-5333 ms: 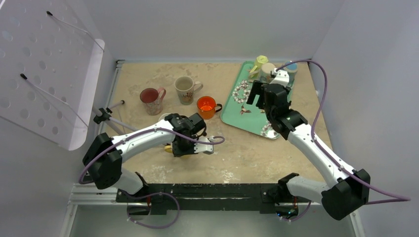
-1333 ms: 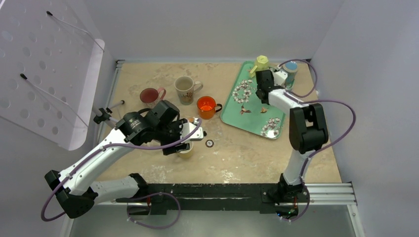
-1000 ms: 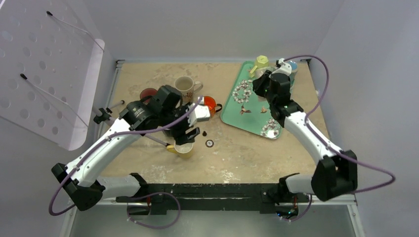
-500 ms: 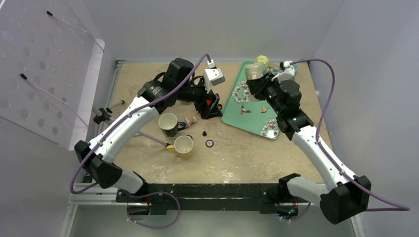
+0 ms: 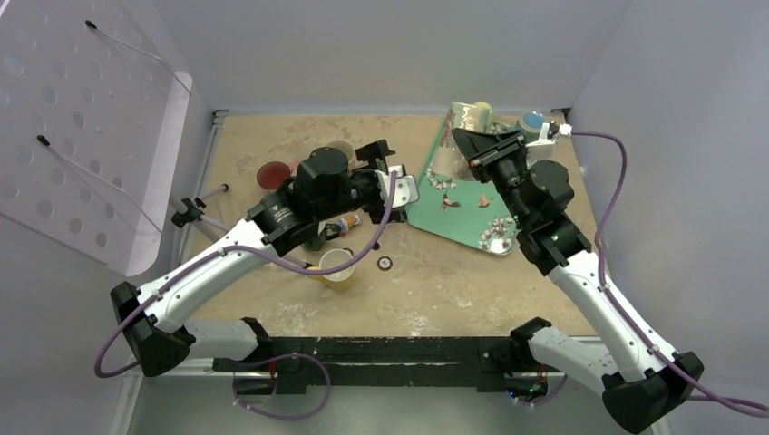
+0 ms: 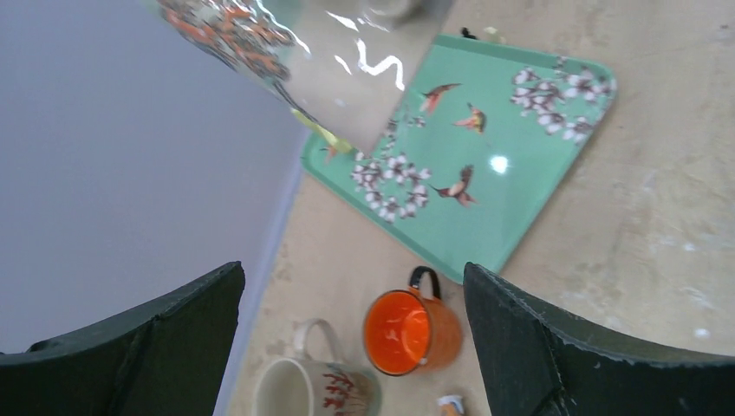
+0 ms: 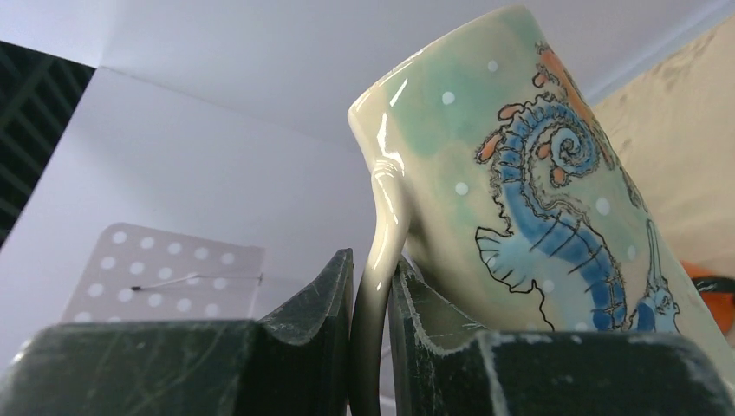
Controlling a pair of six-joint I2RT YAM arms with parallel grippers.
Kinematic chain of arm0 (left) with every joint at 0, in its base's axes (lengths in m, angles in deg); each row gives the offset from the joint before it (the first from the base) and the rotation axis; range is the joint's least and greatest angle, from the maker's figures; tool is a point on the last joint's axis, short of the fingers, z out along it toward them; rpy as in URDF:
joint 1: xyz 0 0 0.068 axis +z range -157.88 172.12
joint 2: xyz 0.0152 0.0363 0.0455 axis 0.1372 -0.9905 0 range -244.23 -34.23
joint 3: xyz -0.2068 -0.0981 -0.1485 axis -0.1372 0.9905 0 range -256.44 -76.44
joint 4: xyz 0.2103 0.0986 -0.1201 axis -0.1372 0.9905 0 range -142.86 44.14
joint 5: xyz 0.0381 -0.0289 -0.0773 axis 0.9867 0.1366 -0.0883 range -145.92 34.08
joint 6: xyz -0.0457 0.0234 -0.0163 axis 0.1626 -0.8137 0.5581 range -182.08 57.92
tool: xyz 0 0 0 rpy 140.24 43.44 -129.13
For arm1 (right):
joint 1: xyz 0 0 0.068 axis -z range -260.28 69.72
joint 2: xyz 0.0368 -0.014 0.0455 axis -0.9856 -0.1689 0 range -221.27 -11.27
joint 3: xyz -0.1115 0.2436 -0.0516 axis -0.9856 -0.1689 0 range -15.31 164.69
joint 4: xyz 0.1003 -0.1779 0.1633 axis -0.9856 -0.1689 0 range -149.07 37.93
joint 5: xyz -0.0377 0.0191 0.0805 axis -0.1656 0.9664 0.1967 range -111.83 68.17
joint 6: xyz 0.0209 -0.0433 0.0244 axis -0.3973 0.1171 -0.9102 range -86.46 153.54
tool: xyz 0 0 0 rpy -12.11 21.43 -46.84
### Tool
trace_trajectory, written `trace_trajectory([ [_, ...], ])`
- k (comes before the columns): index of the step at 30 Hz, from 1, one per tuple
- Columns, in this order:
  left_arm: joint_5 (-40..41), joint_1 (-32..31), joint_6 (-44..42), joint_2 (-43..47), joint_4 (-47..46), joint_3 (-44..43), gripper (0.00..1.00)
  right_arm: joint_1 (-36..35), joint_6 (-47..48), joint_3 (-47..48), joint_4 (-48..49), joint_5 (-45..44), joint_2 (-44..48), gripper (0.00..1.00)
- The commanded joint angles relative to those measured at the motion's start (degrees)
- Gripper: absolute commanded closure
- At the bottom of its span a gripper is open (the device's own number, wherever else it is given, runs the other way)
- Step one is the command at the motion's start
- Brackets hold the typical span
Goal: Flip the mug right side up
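Note:
The mug needs to be set right side up, so my left gripper should next grab it by its side at the rim [image 5: 448, 171] [image 6: 383, 106] and leave the mug's handle to my right gripper.
The mug [image 7: 537, 191] is pale green with a blue seahorse on it. My right gripper [image 7: 371, 347] is shut on its handle [image 7: 381, 234] and holds it tilted in the air. From above, the mug [image 5: 456, 136] hangs over the far left corner of the green tray [image 5: 472, 213], with the right gripper [image 5: 473, 148] beside it. I cannot tell which end faces up. My left gripper [image 5: 392, 172] is open and empty, left of the tray. In the left wrist view its fingers [image 6: 130, 347] stand wide apart above an orange mug [image 6: 407, 329], and the held mug [image 6: 286, 52] is blurred at the top.
A cream mug with red print [image 6: 308, 390] stands beside the orange one. A yellow mug [image 5: 337, 267], a pink mug [image 5: 272, 172] and a poker chip [image 5: 384, 264] are on the table. A blue-lidded cup [image 5: 532, 122] stands at the tray's far end. A perforated white board [image 5: 82, 118] leans at the left.
The right gripper has lifted the mug off the tray and tipped it. The left arm swung from the yellow mug toward the tray's left side, and its jaws opened wider.

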Motion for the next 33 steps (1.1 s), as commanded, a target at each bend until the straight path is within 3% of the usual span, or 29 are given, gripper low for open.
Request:
trace_trajectory([
  [1, 7.31, -0.45, -7.90, 1.88, -15.39, 2.14, 0.00, -4.14, -10.72, 3.82, 9.96, -4.50, 0.23, 1.00],
  [5, 7.45, -0.88, -9.70, 1.87, -21.97, 3.41, 0.00, -7.04, -12.31, 7.01, 10.03, -6.29, -1.20, 1.00],
  [15, -5.32, -1.06, -12.86, 3.22, -5.23, 1.74, 0.00, -9.88, -12.75, 10.21, 8.87, -11.14, -2.58, 1.00],
  [19, -4.22, -1.06, -8.53, 1.81, -6.09, -1.75, 0.00, -11.18, -13.30, 10.68, 9.20, -10.77, -3.55, 1.00],
  [23, -0.28, -1.11, -8.45, -0.84, -11.06, -4.65, 0.00, -12.79, -13.65, 10.11, 10.51, -11.20, -3.71, 1.00],
  [27, 7.06, -1.06, -13.44, -3.47, -22.11, -2.45, 0.06, -13.97, -14.49, 8.57, 12.85, -11.11, -3.38, 1.00],
  [33, 7.72, -1.11, -17.72, -3.83, -30.14, 2.58, 0.07, -15.49, -14.99, 8.11, 14.23, -12.24, -3.70, 1.00],
])
